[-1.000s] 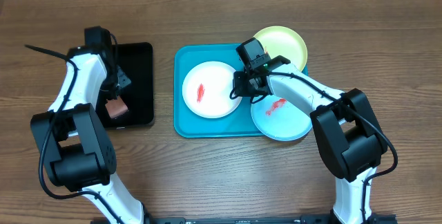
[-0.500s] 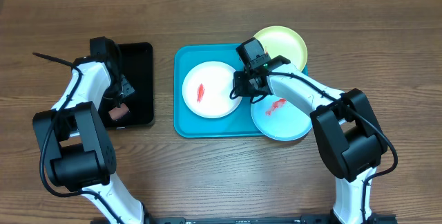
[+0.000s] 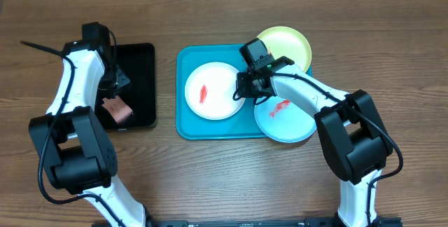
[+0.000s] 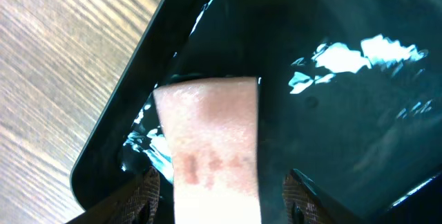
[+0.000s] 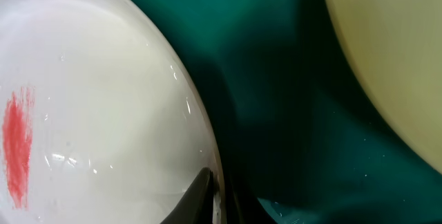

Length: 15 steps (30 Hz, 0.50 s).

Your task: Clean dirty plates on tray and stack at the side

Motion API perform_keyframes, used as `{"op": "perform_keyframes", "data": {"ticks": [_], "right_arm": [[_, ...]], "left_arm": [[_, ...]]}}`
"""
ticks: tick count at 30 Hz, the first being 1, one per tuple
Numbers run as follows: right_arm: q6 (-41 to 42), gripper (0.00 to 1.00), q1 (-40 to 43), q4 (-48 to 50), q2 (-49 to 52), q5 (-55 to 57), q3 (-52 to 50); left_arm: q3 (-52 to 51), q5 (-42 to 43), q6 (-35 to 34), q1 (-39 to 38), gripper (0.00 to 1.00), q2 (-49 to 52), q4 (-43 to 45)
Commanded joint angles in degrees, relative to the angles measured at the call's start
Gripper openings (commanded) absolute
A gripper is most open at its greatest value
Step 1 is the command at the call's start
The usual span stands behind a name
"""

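Observation:
My left gripper will next grab across the long sides of the pink sponge (image 3: 116,108), so its end stays free to clean the dirty plates.
The turquoise tray (image 3: 183,125) holds a white plate (image 3: 213,90) and a light blue plate (image 3: 285,118), each with a red smear. A yellow-green plate (image 3: 283,43) lies at its far right corner. My right gripper (image 3: 245,90) is shut on the white plate's right rim. In the right wrist view (image 5: 215,196) its finger lies on the white plate (image 5: 90,113), with the yellow-green plate (image 5: 394,65) at upper right. My left gripper (image 3: 114,94) is open over a pink sponge (image 3: 116,108). In the left wrist view the sponge (image 4: 210,141) lies between the open fingers (image 4: 222,182).
A smaller black tray (image 3: 143,66) stands left of the turquoise tray, and the sponge rests in its near left part. Its wet dark floor (image 4: 331,113) fills the left wrist view. Bare wooden table lies at the front and far right.
My left arm rose a little; the sponge stays in the black tray. The right arm and the plates have not moved.

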<state>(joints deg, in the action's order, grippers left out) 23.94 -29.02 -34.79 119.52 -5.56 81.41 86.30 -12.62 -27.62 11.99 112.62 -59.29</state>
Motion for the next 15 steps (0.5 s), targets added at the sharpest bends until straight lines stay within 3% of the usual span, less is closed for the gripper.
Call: {"op": "perform_keyframes", "data": {"ticks": [1,5,15], "right_arm": [[-0.13,0.1,-0.22,0.15,0.17,0.35,-0.42],[-0.11,0.1,-0.22,0.11,0.17,0.35,-0.39],[-0.11,0.1,-0.22,0.22,0.17,0.35,-0.39]], "left_arm": [[-0.39,-0.04,-3.1,0.85,0.57,-0.66,-0.5],[-4.5,-0.46,-7.15,0.9,0.55,-0.66,2.38],[-11.82,3.89,-5.95,1.14,0.53,-0.66,13.03]]}}
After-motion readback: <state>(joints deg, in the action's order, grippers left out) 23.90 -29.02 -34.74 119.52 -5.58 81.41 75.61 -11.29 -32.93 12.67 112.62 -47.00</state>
